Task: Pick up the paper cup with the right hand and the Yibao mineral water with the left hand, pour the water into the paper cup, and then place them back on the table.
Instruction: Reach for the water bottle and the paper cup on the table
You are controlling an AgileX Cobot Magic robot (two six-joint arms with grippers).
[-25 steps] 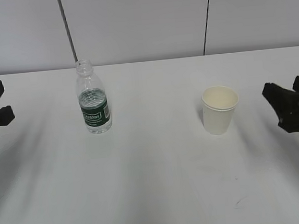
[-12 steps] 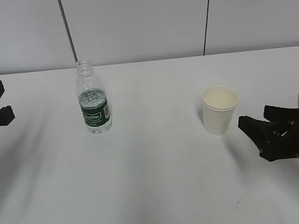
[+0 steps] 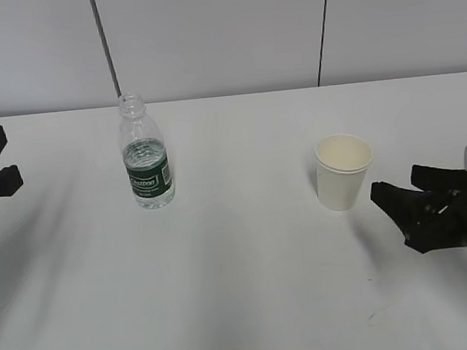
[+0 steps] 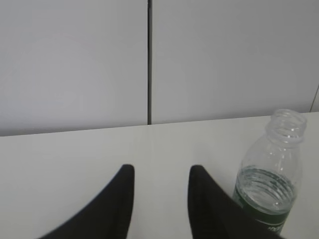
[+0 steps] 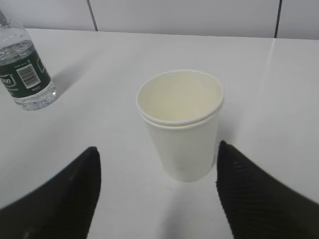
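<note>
My right gripper grabs the paper cup by the lower part of its side (image 3: 339, 193) (image 5: 185, 158) next, to keep it steady for the pour.
The paper cup (image 3: 344, 173) stands upright and empty on the white table (image 3: 243, 289), right of centre. My right gripper (image 3: 394, 180) is open, low over the table just right of the cup, not touching it. In the right wrist view the cup (image 5: 182, 134) stands just ahead of the open right gripper (image 5: 157, 149), between the lines of its two fingers. The Yibao mineral water bottle (image 3: 145, 154) stands upright and capless at the left, part full of water. My left gripper (image 3: 9, 154) is open at the far left edge, well apart from the bottle. In the left wrist view the bottle (image 4: 271, 174) is right of the open left gripper (image 4: 162, 172).
A grey panelled wall (image 3: 221, 37) runs behind the table's back edge. The bottle also shows at the top left of the right wrist view (image 5: 25, 74).
My right gripper has moved left and lower, up close to the paper cup, still open. The left gripper, the bottle and the cup have not moved.
</note>
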